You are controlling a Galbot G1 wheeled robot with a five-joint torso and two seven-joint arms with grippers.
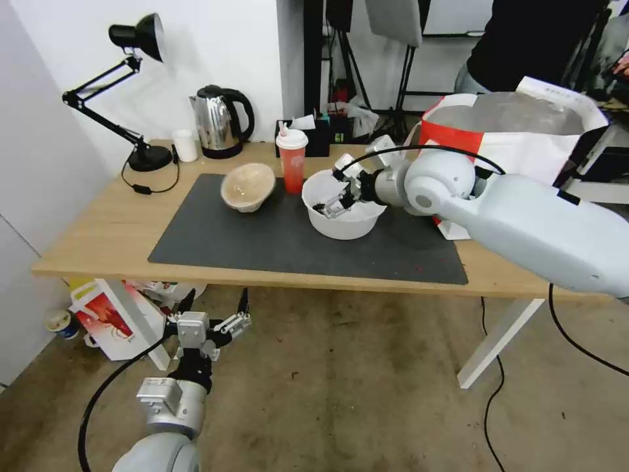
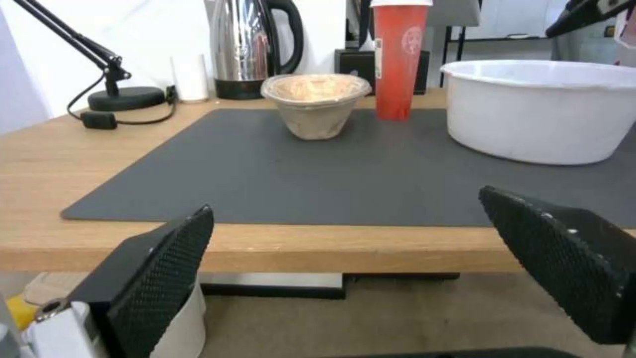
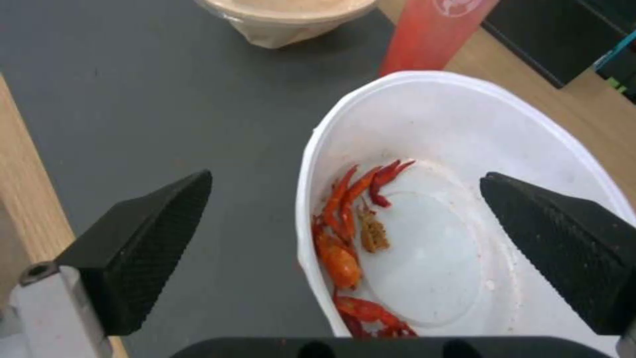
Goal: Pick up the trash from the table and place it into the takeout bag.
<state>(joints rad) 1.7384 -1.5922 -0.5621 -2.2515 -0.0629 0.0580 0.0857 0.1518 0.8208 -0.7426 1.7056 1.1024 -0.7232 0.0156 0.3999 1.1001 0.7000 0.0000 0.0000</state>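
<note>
I need to tip the red shells into the takeout bag [image 1: 517, 131], so my right gripper should next grab the rim of the large white bowl [image 1: 344, 226].
On the table [image 1: 111, 229], three pieces of trash stand on the dark mat [image 1: 275, 242]. They are a tan pulp bowl [image 1: 247, 187], a red cup with a white lid [image 1: 291, 164] and a large white bowl [image 1: 344, 226]. My right gripper [image 1: 337, 195] hangs open over the white bowl's near rim. In the right wrist view the right gripper [image 3: 346, 176] has one finger over the mat and the other over the white bowl [image 3: 464, 149], which holds red shells. The red-and-white takeout bag [image 1: 517, 131] stands open at the table's right end. My left gripper [image 1: 213, 314] is open in front of the table's front edge.
A black desk lamp [image 1: 141, 98], a small white cup [image 1: 185, 145], a steel kettle [image 1: 219, 121] and a black box [image 1: 318, 141] line the back of the table. A white bag with a red picture [image 1: 111, 321] sits on the floor by the left table leg.
</note>
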